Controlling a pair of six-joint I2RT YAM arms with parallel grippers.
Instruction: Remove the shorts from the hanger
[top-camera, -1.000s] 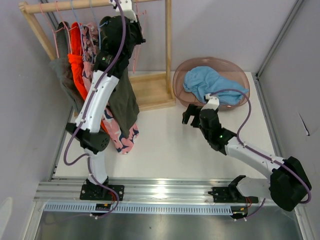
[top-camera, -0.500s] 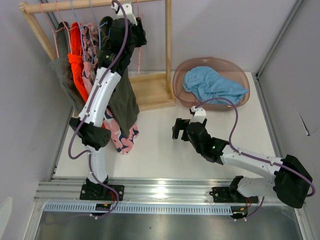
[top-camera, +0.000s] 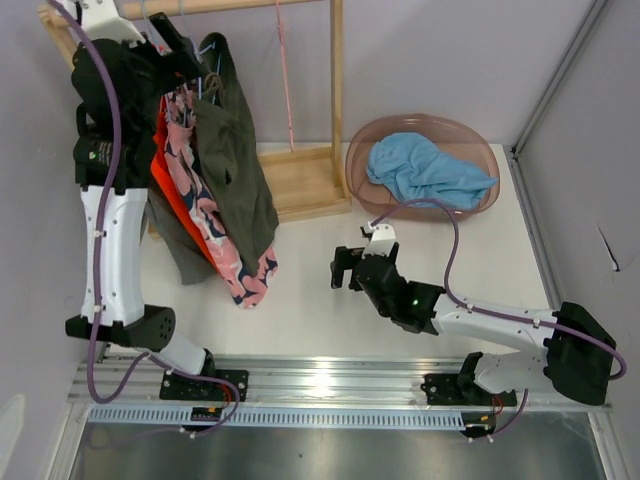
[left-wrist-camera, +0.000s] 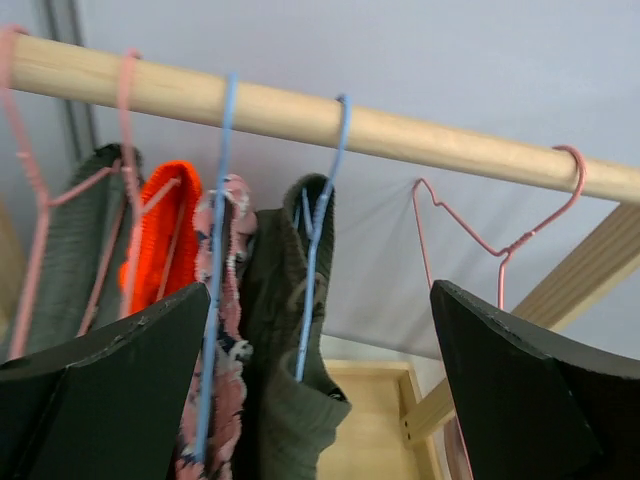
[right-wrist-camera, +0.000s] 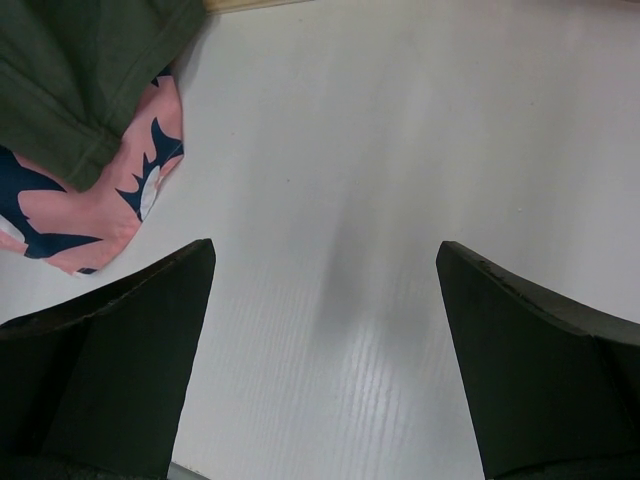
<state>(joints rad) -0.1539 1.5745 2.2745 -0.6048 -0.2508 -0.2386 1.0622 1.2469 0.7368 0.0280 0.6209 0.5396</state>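
My left gripper will move to the blue hanger and grab its near arm below the hook (top-camera: 196, 62). The hook will then be free to lift off the wooden rod, and the olive shorts (top-camera: 235, 160) will be free for removal.
On the wooden rod (left-wrist-camera: 300, 115) hang dark olive green shorts (top-camera: 235, 160) on a blue hanger (left-wrist-camera: 318, 210), pink floral shorts (top-camera: 215, 235), orange shorts (top-camera: 165, 185) and grey shorts (top-camera: 178, 255). A bare pink hanger (top-camera: 285, 80) hangs to their right. Light blue shorts (top-camera: 425, 170) lie in the basket (top-camera: 365, 140). My left gripper (top-camera: 178, 55) is high at the rack's left end, open and empty, facing the olive shorts (left-wrist-camera: 285, 330). My right gripper (top-camera: 345, 268) hovers open over the white table, near the floral hem (right-wrist-camera: 90, 210).
The rack's wooden base (top-camera: 305, 180) and upright post (top-camera: 338, 70) stand between the hanging clothes and the basket. A grey wall runs close along the left of the rack. The metal rail (top-camera: 320, 385) carrying both arm bases crosses the front.
My left gripper has opened and swung from the right of the hanging shorts to the rack's left end. My right arm has moved left, away from the basket.
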